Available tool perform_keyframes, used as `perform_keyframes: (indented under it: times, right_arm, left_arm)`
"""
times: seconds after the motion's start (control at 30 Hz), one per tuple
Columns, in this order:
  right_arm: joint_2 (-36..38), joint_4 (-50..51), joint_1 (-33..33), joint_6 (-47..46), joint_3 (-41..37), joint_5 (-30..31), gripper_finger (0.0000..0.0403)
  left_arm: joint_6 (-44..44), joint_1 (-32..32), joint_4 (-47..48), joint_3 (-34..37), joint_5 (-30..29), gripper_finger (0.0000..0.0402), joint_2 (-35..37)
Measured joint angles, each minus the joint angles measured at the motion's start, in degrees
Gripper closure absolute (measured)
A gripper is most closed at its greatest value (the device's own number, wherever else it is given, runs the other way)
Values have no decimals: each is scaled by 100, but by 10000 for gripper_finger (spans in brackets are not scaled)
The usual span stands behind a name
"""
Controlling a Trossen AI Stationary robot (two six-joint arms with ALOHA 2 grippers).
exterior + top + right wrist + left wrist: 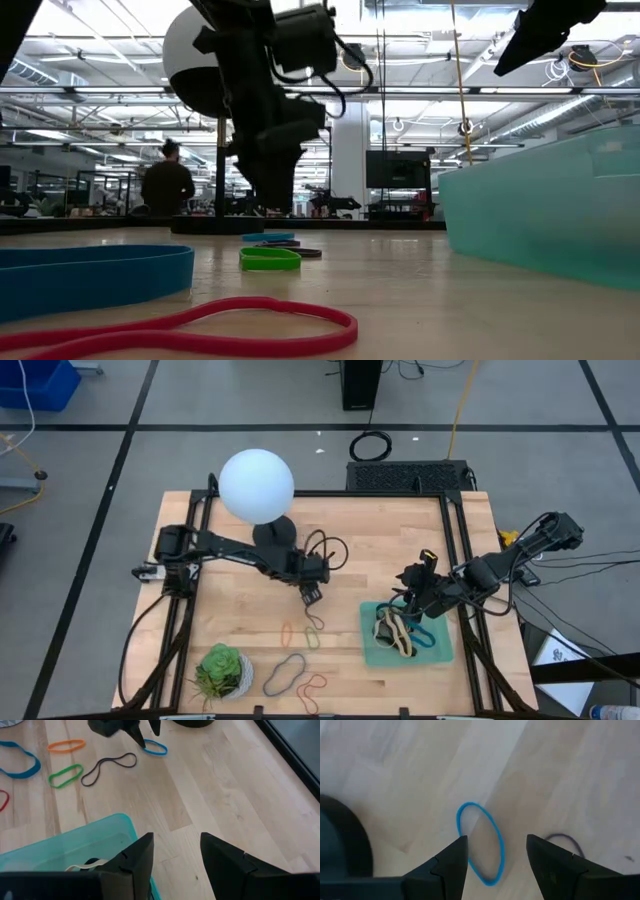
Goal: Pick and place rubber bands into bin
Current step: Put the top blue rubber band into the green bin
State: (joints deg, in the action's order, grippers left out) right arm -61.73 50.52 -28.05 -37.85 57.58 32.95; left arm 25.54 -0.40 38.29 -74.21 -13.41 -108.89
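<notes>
I am not ready to close yet: my left gripper's fingers are above the small blue band (pixel 501 852) on the wood. I should lower my left gripper first, then close it on the band.
Several rubber bands lie flat on the wooden table: a small blue one (pixel 481 845), a black one (pixel 107 766), a green one (pixel 65 775), an orange one (pixel 66 745), a large blue one (pixel 20 764) and a red one (pixel 200 328). My left gripper (pixel 495 840) hangs open just above the small blue band (pixel 155 748), pointing steeply down, one finger on either side of the band's near end. The mint-green bin (pixel 438 650) at the table's right holds a few bands (pixel 395 630). My right gripper (pixel 176 837) waits open above the bin's far edge.
A white globe lamp (pixel 256 484) on a black base (pixel 275 538) stands just behind my left arm. A white pot with a green succulent (pixel 222 670) sits at the near left. Bare wood lies between the bands and the bin.
</notes>
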Motion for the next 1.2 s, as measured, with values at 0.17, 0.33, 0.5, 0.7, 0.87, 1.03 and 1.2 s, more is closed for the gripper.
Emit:
perform_keyframes:
  times: [0.17,0.33,0.5,0.7,0.87,1.03,1.2]
  right_arm:
    - [0,2,0,-2,0,0,247]
    - [1,2,0,1,1,0,247]
    - [0,11,0,17,0,0,247]
    - [0,10,0,12,0,0,247]
    - [0,11,0,-22,2,0,247]
    - [0,7,0,-42,0,0,247]
    - [2,-8,0,-44,0,-2,247]
  left_arm:
    - [178,124,62,-106,239,193,-211]
    - [332,154,71,-105,294,193,-256]
    - [332,143,41,-103,302,193,-261]
    - [331,145,49,-103,431,193,-259]
    - [332,145,29,-103,504,193,-259]
    - [311,150,-121,-103,658,199,-377]
    - [310,183,-158,-105,798,240,-563]
